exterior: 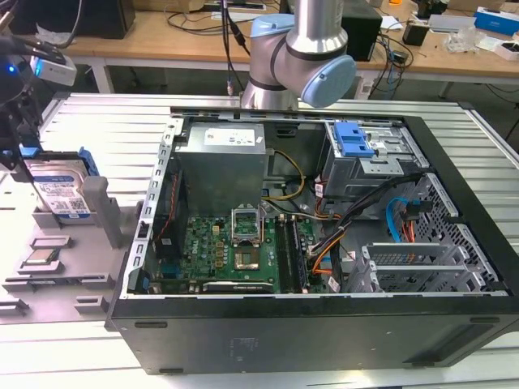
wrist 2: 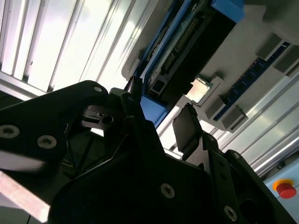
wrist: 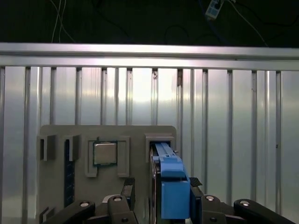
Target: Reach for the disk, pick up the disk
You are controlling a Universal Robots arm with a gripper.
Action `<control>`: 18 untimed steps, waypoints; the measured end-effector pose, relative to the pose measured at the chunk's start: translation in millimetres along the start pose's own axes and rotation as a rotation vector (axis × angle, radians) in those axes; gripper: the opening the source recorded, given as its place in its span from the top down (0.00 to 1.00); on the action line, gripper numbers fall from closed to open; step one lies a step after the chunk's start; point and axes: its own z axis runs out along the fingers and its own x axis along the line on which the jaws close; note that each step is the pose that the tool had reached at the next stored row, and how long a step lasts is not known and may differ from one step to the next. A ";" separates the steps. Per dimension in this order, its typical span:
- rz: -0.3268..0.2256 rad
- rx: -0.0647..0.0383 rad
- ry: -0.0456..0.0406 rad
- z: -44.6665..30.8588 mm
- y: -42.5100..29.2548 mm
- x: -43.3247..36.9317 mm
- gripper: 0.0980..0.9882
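My gripper grabs the disk by its exposed upper end [exterior: 63, 160] next, since the grey holder's sides close around the disk's lower end.
The disk [exterior: 58, 191] stands on edge in a slot of the grey holder [exterior: 101, 212] at the exterior view's left, its white-and-blue label facing out and a blue bracket along its edges. My gripper [exterior: 23, 138] hangs right over the disk's upper end. In the first wrist view the blue bracket [wrist: 173, 193] rises between the two black fingertips [wrist: 128, 188], with a gap on at least one side. In the second wrist view the gripper [wrist 2: 161, 114] straddles the bracket's corner [wrist 2: 154, 112], and one pad [wrist 2: 187, 127] stands clear of it. The gripper is open and grips nothing.
A small square processor chip [exterior: 42, 258] lies in the same holder, beside the disk. The open black computer case [exterior: 324, 235] takes up the middle of the slatted metal table [exterior: 105, 121], with a blue latch [exterior: 354, 139] at its back. A red button [wrist 2: 286, 189] sits nearby.
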 end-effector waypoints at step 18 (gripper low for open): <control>0.000 0.000 0.0012 10.7 -0.9 -12.6 0.50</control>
